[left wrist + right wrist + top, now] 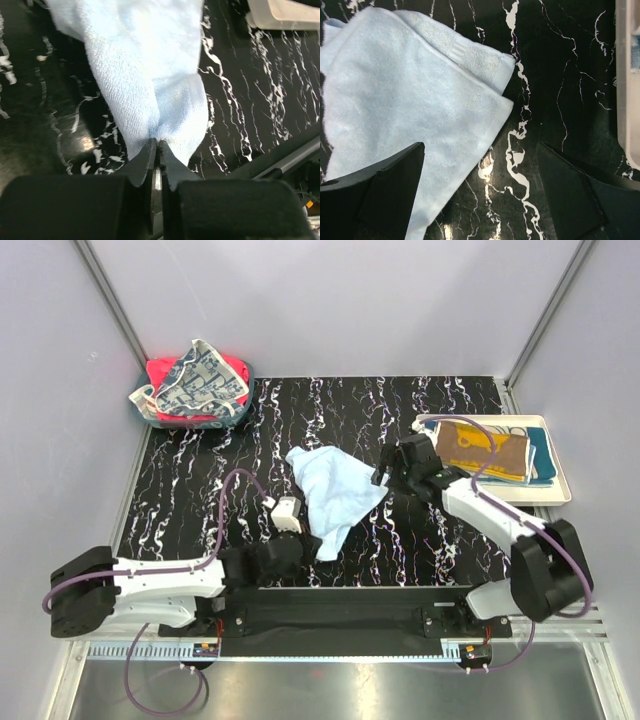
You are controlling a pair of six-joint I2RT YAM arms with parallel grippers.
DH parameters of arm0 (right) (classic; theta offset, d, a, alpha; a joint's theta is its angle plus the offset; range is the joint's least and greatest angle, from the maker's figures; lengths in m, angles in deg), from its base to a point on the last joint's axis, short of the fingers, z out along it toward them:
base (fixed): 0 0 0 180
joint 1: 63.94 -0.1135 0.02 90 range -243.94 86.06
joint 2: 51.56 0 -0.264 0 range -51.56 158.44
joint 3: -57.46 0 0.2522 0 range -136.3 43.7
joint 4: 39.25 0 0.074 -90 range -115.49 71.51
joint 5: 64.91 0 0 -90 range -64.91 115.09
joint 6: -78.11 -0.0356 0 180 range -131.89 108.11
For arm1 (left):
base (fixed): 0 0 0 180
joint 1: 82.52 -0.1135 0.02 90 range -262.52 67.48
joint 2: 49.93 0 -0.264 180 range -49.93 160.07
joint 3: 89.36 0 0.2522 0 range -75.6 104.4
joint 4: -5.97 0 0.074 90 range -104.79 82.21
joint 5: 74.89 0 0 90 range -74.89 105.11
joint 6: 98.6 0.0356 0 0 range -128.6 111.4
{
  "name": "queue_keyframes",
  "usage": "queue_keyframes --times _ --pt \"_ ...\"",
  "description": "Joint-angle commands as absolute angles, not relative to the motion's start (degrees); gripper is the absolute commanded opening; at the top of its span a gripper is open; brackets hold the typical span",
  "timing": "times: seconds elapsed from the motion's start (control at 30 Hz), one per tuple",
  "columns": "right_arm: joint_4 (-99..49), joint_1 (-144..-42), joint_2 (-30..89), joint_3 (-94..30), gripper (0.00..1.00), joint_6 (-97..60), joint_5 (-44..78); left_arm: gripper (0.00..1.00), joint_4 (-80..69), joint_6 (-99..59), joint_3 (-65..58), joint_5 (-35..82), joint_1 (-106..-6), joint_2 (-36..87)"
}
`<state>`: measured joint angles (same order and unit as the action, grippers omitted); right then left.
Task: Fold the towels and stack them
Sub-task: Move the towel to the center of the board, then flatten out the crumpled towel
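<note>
I will next grab the light blue towel's top-layer corner facing the tray with my right gripper, opposite my left gripper's corner, to stretch the towel's edge for folding.
A light blue towel lies crumpled on the black marbled table, near the middle. My left gripper is shut on its near corner; the left wrist view shows the cloth pinched between the closed jaws. My right gripper is open just above the towel's right edge; in the right wrist view the towel lies under my left finger and bare table shows between the fingers. A white towel with dark blue print and a red-pink one sit in a bin at far left. Mustard-brown and teal towels lie on a tray.
The teal plastic bin stands at the back left corner. The cream tray sits at the right edge; its rim shows in the right wrist view. Grey walls enclose the table on three sides.
</note>
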<state>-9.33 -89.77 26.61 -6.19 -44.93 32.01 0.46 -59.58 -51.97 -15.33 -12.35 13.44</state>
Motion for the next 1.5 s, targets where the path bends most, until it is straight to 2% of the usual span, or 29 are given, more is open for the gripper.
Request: queue_keyframes --times 0.0,0.1,0.17,0.23,0.47,0.53,0.63,0.7,0.8,0.87,0.97,1.07,1.27,1.47 --pt "-13.1 -89.7 31.3 -8.5 1.0 -45.8 33.4 0.09 -6.5 -62.7 -51.6 -21.2 -12.3 11.2" --pt "-14.9 -89.8 34.5 -8.5 0.96 -45.7 33.6 0.13 -11.0 -62.8 -49.5 -22.7 -12.3 11.7" --pt "-15.6 -89.8 36.8 -8.2 0.87 -46.2 33.2 0.13 -13.1 -63.8 -48.5 -22.9 -12.3 12.4" --pt "-17.1 -89.7 38.8 -8.4 0.73 -46.4 30.2 0.14 -13.9 -64.4 -48.3 -22.7 -12.4 14.0" --pt "-18.1 -89.8 44.2 -9.6 0.72 -46.2 30.4 0.11 -14.3 -65.8 -49.1 -19.3 -15.5 14.5" --pt "-18.0 -89.8 45.0 -10.3 0.69 -46.3 30.8 0.11 -14.1 -65.4 -49.4 -17.9 -17.4 13.9" --pt "-18.7 -89.8 46.7 -11.0 0.58 -46.5 29.7 0.11 -13.3 -64.2 -49.7 -16.6 -19.1 12.9" --pt "-18.9 -89.8 47.6 -11.1 0.44 -46.9 28.7 0.11 -13.2 -63.4 -49.6 -15.4 -20.8 12.8" --pt "-18.7 -89.8 46.9 -10.2 0.3 -47.3 28.0 0.11 -12.6 -62.2 -50.2 -11.6 -25.0 12.4" --pt "-18.6 -89.7 44.7 -9.2 0.24 -47.4 28.9 0.11 -11.9 -61.3 -50.6 -8.3 -27.9 12.4" --pt "-17.6 -89.8 40.5 -7.0 0.1 -47.7 29.3 0.11 -11.0 -58.4 -49.3 -3.8 -33.9 12.8" --pt "-16.6 -89.8 35.0 -4.1 0.02 -48.5 29.0 0.1 -10.9 -55.4 -45.8 -1.2 -38.7 14.9" --pt "-13.6 -89.9 24.7 1.0 0.02 -49.3 28.5 0.11 -10.9 -48.6 -37.0 6.7 -44.5 21.7" --pt "-10.4 -89.9 22.4 0.0 0.02 -47.3 32.4 0.26 -12.8 -47.4 -37.2 17.2 -44.5 23.4"
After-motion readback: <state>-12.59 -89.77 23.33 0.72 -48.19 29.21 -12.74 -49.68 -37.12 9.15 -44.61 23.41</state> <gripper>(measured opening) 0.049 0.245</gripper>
